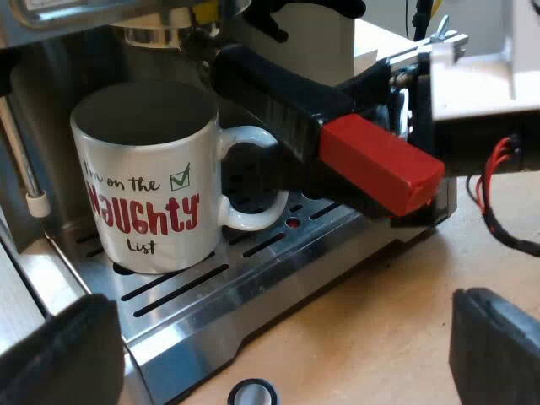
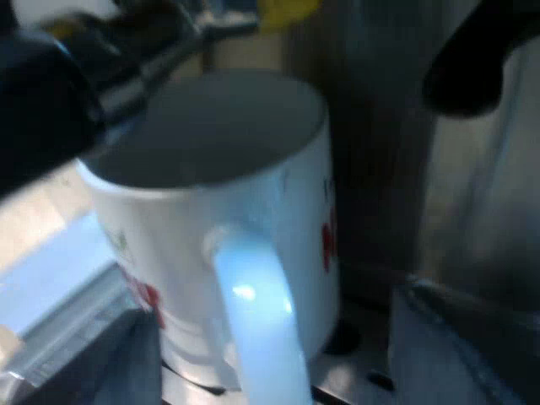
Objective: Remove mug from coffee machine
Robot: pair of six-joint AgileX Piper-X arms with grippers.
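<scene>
I should take the white mug off the coffee machine's drip tray [image 2: 346, 380], so my right gripper should grab it by its handle [image 2: 260, 316] next.
A white mug [image 1: 148, 198] with red "NAUGHTY" lettering stands on the espresso machine's drip tray [image 1: 215, 316], under the spouts. The metal holder's dark handle with its red end [image 1: 380, 162] is locked into the machine's front and juts out over the mug's handle [image 1: 253, 181]. My left gripper [image 1: 278, 359] hangs open, well back from the tray, with nothing between its fingers [image 1: 59, 359]. My right gripper [image 2: 270, 363] is open, and the mug's handle [image 2: 257, 321] stands between its fingers without being clamped. In the left wrist view its dark body [image 1: 342, 190] sits under the red-ended handle.
A steam wand [image 1: 21, 160] with a white tip hangs beside the mug. A small black-and-white ring [image 1: 251, 392] lies on the wooden table [image 1: 380, 321] just off the tray's edge. The machine's steel wall [image 2: 481, 194] stands close behind the mug [image 2: 287, 228].
</scene>
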